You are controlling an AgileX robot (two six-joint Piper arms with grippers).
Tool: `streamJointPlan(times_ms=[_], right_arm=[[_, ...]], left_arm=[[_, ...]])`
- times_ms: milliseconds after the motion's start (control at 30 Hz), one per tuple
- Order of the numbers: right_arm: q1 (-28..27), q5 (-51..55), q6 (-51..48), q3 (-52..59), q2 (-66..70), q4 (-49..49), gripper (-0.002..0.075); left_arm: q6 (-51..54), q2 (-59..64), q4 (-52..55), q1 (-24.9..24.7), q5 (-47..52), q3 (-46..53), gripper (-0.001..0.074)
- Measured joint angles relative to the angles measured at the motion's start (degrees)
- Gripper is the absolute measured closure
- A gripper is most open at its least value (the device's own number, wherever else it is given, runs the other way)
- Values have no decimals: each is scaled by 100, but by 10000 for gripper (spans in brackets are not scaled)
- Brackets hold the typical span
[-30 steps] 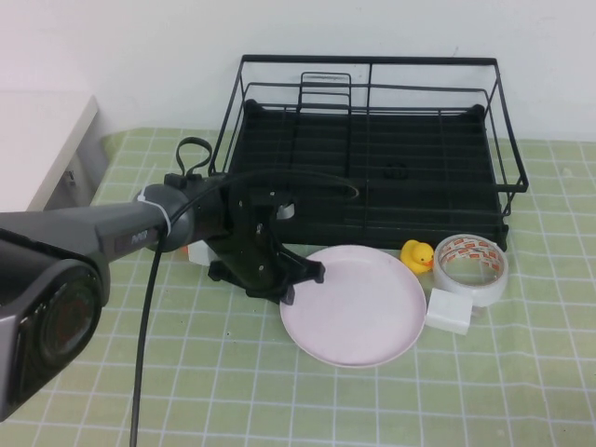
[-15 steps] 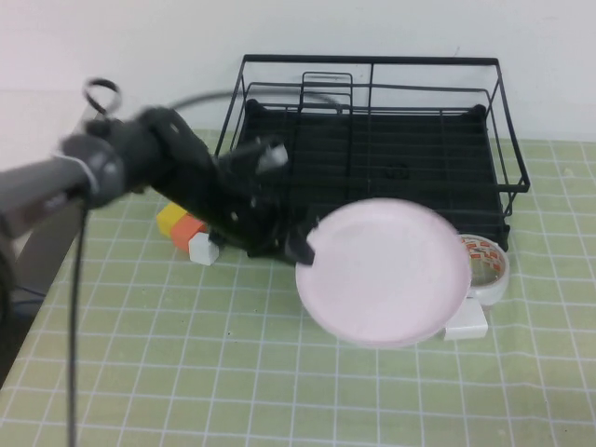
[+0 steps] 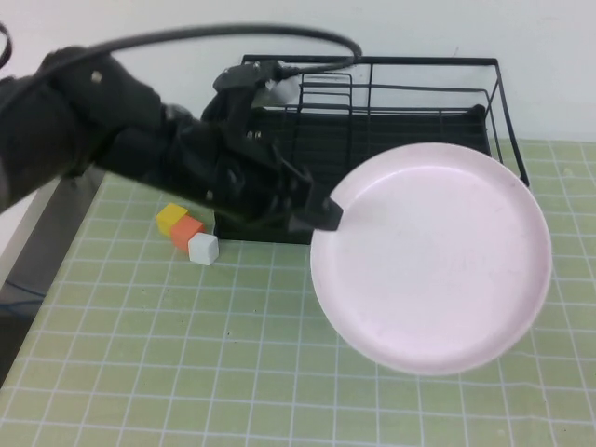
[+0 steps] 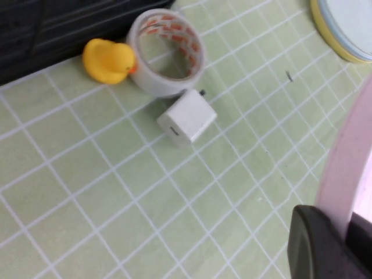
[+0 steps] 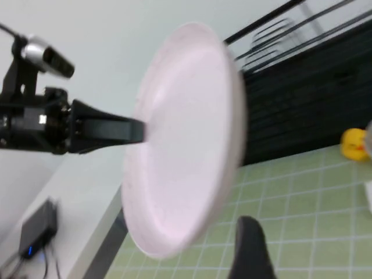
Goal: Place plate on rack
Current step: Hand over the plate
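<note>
My right gripper will next grab the rim of the plate [image 3: 438, 261] to place it, opposite the side my left gripper's fingers already cover.
My left gripper [image 3: 321, 212] is shut on the left rim of the pale pink plate [image 3: 438, 261] and holds it high above the table, in front of the black wire rack [image 3: 391, 121]. The plate hides the rack's front right corner and the table below it. In the left wrist view the jaws [image 4: 340, 244] pinch the plate's rim [image 4: 349, 174] edge-on, over the green mat. The right wrist view shows the plate [image 5: 186, 139] tilted in the air before the rack [image 5: 308, 99]. My right gripper [image 5: 250, 256] is held high at the table's right side, out of the high view.
Yellow [image 3: 171, 218], orange [image 3: 189, 231] and white [image 3: 203, 248] blocks lie left of the rack. Under the plate are a white tape roll [image 4: 165, 52], a yellow duck [image 4: 107, 60] and a white cube [image 4: 187, 116]. A yellow-rimmed disc [image 4: 343, 29] lies further off.
My left gripper has lifted the plate off the table and carried it up and to the right. It now covers the duck, tape roll and white cube in the high view.
</note>
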Motion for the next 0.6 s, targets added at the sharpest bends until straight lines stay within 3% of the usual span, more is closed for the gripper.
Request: streamJointPlan(times_ms=[267, 467, 600], right_arm=[[0, 973, -3340, -1661, 2594, 1331, 279], [0, 2089, -4840, -2984, 4485, 1391, 279], [0, 2820, -5136, -3676, 5522, 1359, 279]], left_arm=[[331, -1205, -137, -305, -1395, 1519, 731], [589, -1749, -562, -313, -2024, 1985, 731], [801, -1878, -882, -313, -2113, 1995, 731]])
